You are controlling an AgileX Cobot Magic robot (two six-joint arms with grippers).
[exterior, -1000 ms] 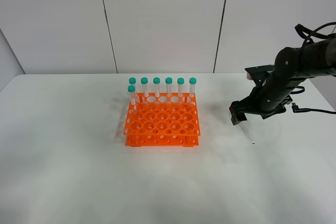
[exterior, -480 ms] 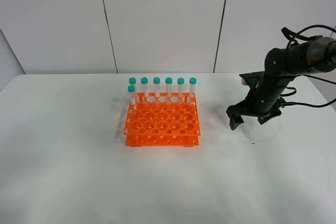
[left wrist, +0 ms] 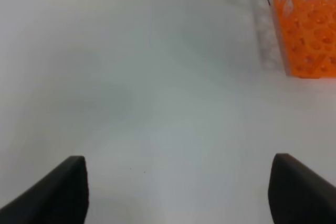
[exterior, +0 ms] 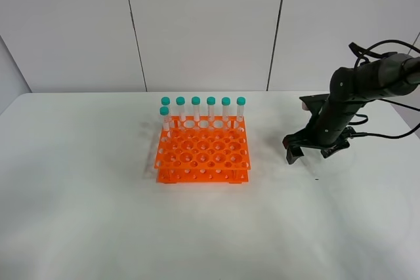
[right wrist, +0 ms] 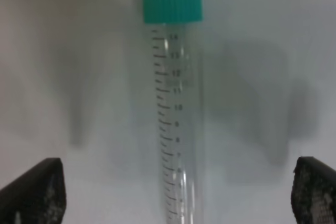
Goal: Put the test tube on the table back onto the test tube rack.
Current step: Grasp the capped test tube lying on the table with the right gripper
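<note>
My right gripper needs to go a little lower next and then close on the test tube (right wrist: 176, 119), since its open fingers are still above the clear body, apart from their shadows. Closing now would miss it.
The test tube (right wrist: 176, 119) lies flat on the white table (exterior: 98, 214); it is clear, with graduation marks and a teal cap (right wrist: 172, 6). My right gripper (right wrist: 176, 198) is open, with one finger on each side of the tube and nothing held. In the exterior high view the right gripper (exterior: 310, 152) hangs low over the tube, right of the orange test tube rack (exterior: 202, 152). Only the tube's faint tip end (exterior: 314, 168) shows there. My left gripper (left wrist: 176, 192) is open and empty over bare table, and the rack's corner (left wrist: 310, 30) is in its view.
Several teal-capped tubes (exterior: 210, 108) stand in the rack's back row, and one more (exterior: 165, 117) stands at the left of the second row. The right arm's cables (exterior: 387, 132) trail at the table's right edge.
My right arm has shifted a little to the left and the gripper has turned and settled lower over the lying tube. The tube and the rack have not moved.
</note>
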